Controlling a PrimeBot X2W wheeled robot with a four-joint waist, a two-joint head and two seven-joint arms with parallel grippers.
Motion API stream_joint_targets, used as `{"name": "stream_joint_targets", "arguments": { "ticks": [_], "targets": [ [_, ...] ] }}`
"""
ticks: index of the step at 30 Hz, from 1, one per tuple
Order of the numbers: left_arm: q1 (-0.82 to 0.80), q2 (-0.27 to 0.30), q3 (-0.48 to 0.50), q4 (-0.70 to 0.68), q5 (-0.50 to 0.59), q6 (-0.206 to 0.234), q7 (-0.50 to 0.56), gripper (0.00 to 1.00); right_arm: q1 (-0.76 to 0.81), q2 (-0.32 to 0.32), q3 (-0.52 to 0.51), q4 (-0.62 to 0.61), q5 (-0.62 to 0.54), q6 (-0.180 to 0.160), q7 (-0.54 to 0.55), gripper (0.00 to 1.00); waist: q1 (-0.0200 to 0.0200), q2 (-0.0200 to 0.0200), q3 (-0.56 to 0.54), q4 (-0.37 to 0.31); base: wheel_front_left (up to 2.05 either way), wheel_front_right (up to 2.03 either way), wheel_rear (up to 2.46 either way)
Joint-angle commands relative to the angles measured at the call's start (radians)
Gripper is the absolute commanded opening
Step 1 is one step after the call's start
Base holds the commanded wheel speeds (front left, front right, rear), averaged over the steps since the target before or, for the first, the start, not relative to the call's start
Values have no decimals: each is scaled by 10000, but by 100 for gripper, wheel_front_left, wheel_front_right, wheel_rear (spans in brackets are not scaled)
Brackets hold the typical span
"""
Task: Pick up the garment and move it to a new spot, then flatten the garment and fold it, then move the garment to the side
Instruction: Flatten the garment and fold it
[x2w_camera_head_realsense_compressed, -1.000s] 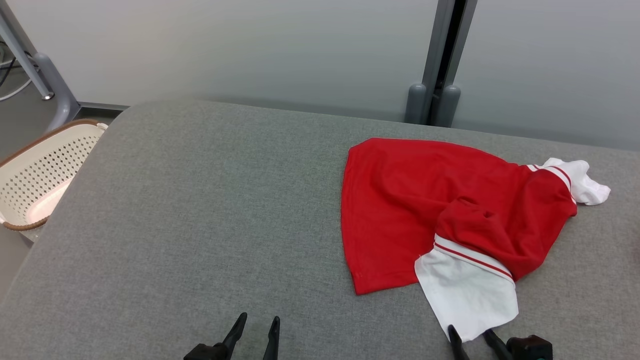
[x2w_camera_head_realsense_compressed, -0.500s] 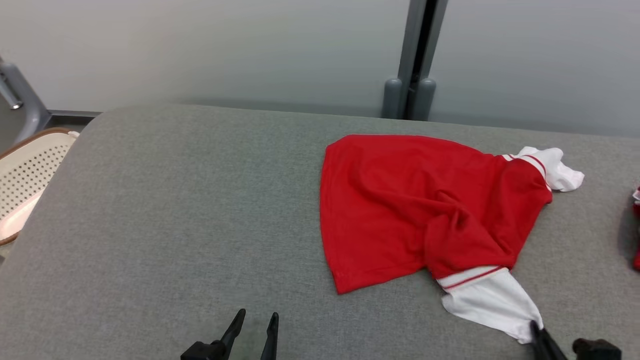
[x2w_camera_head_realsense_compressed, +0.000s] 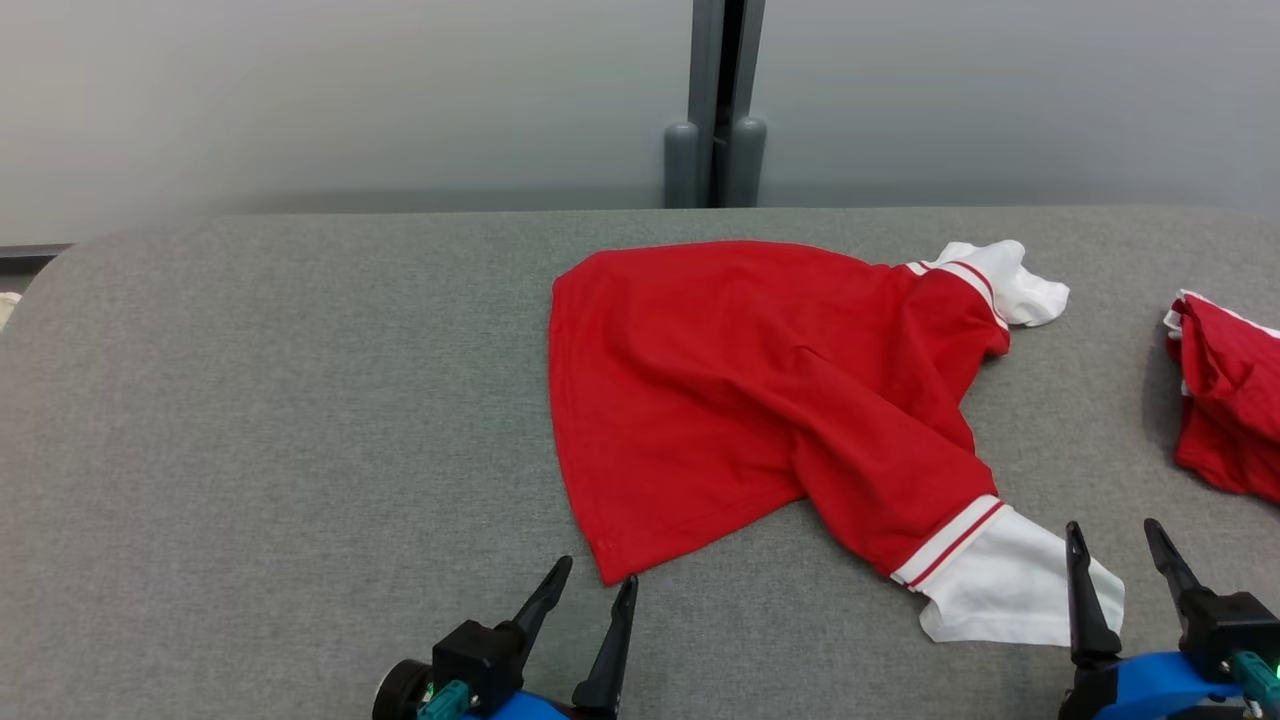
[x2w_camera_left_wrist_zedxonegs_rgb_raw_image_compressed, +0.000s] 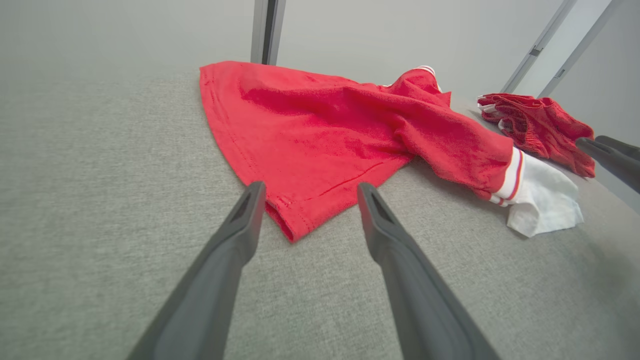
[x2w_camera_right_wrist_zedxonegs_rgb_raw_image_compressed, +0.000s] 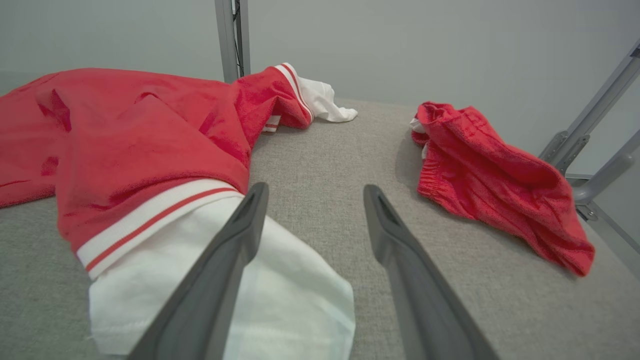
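The shirt's body lies rumpled on the tabletop. My left gripper pinches the shirt by its near hem corner next, where the edges open slightly.
The garment is a red shirt with white, red-striped sleeves, lying rumpled on the grey table. Its near sleeve stretches out to the front right, and the far sleeve is bunched at the back. My left gripper stands open just in front of the shirt's near hem corner. My right gripper is open too; its left finger lies over the near sleeve's white end, with bare table between the fingers. Both wrist views show the shirt.
A second crumpled red garment lies at the table's right edge. A grey post stands behind the table against a pale wall. The table's left half is bare grey cloth.
The camera has swung right, so a basket has almost left the picture. The near sleeve was drawn out to the front right; my right gripper has let go of it and opened.
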Motion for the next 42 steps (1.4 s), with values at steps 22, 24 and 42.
{"name": "stream_joint_targets", "arguments": {
  "ticks": [22, 24, 42],
  "targets": [
    [-1212, 5, 326, 1749, 398, 297, -24, 100, -161, 201, 776, -774, 581, -3, -1, 100, 0, 0, 808, -935, 0, 0, 0],
    [-1241, 4, 328, 1767, 361, 300, -24, 100, -172, 201, 823, -764, 612, -3, -1, 100, 0, 0, 818, -936, 0, 0, 0],
    [-1708, 7, -128, 2917, -554, 516, 14, 90, -356, 198, 1060, -659, 769, -3, -1, 100, 0, 0, 992, -1133, 0, 0, 0]
  ]
}}
